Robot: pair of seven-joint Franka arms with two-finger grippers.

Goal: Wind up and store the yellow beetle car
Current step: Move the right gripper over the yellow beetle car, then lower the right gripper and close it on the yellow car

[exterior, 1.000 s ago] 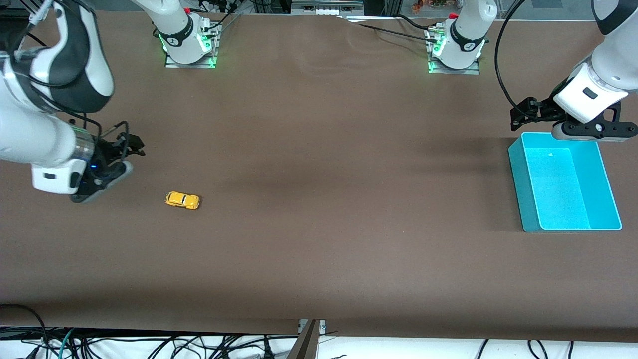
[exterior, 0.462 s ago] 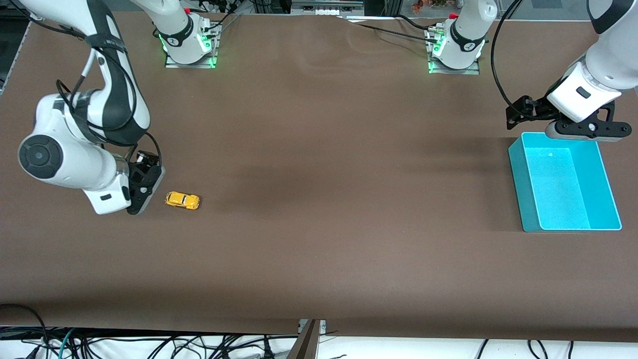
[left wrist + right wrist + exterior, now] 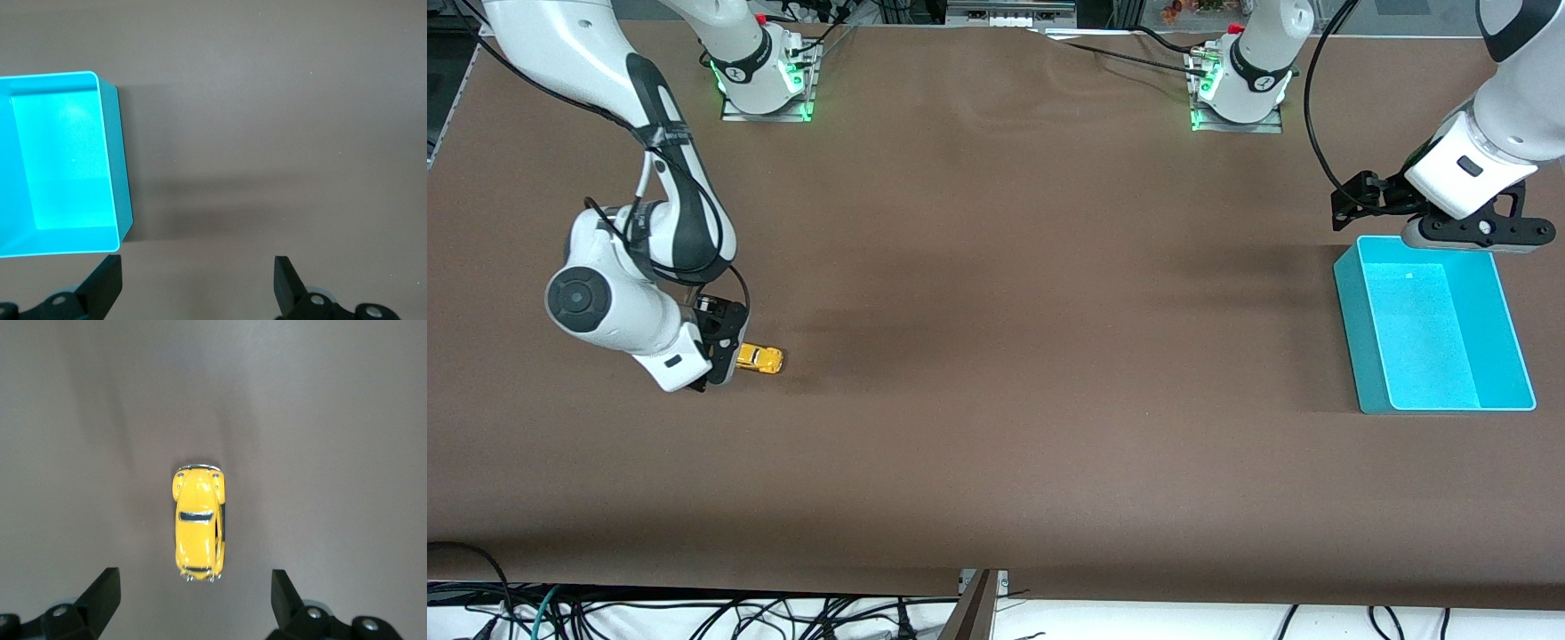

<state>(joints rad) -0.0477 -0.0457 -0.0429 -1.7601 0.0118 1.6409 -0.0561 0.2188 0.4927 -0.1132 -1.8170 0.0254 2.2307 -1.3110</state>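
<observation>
My right gripper grips the yellow beetle car [image 3: 199,520] by the sides of its cabin [image 3: 197,543] next, to wind and store the car.
The yellow beetle car [image 3: 759,358] stands on its wheels on the brown table toward the right arm's end; in the right wrist view the yellow beetle car [image 3: 198,530] lies just ahead of the fingertips. My right gripper [image 3: 720,356] hangs over the table right beside the car, open, with nothing between its fingers [image 3: 101,595]. My left gripper [image 3: 1463,233] is open and empty, hovering at the rim of the teal bin [image 3: 1436,326] on the side toward the robot bases; the bin [image 3: 63,160] is empty.
Bare brown tabletop [image 3: 1032,356] stretches between the car and the teal bin. The two arm bases [image 3: 763,76] stand along the table's edge farthest from the front camera. Cables hang below the table's near edge.
My right arm has swung in over the table toward the car, and its gripper now partly covers the car's end. The left gripper stays by the bin.
</observation>
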